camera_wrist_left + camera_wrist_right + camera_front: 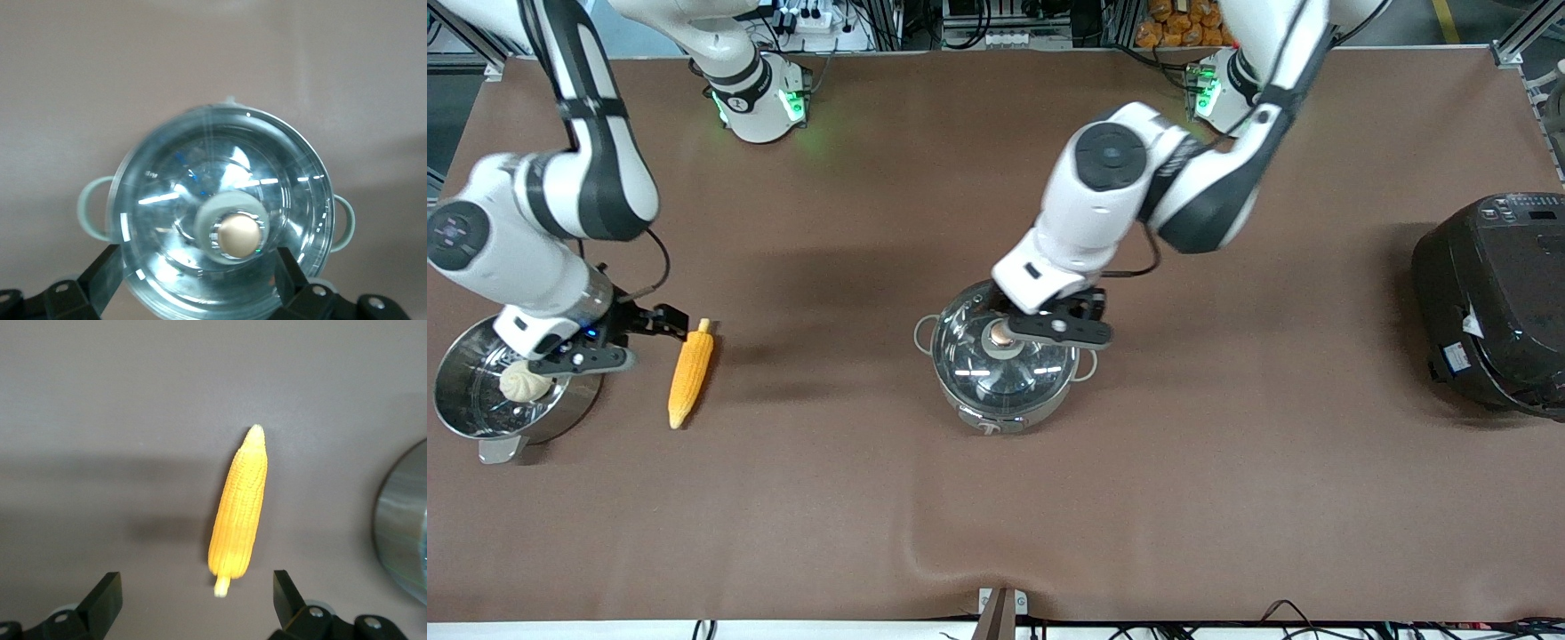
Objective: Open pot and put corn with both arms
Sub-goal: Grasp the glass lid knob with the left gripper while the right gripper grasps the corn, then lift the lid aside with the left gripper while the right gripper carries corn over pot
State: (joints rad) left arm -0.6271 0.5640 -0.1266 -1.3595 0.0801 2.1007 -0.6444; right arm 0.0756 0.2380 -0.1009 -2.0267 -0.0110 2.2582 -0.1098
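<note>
The left gripper grabs the copper knob (1000, 336) next, to uncover the steel pot for the corn (691, 373).
The steel pot (996, 378) stands mid-table with its glass lid (983, 356) on and the copper knob (1000, 336) on top. My left gripper (1049, 327) hovers low over the lid, open and empty. In the left wrist view its fingers (107, 275) straddle the lid's rim, with the knob (239, 235) between them and ahead. The yellow corn (691, 373) lies on the table toward the right arm's end. My right gripper (587, 360) hangs open and empty above the table by the corn's pale stub end (221, 587). The corn (240, 510) lies ahead of its fingers (107, 593).
A steel steamer (467, 418) with a white bun (527, 382) in it stands beside the corn at the right arm's end; its rim shows in the right wrist view (403, 533). A big black cooker (1494, 302) stands at the left arm's end.
</note>
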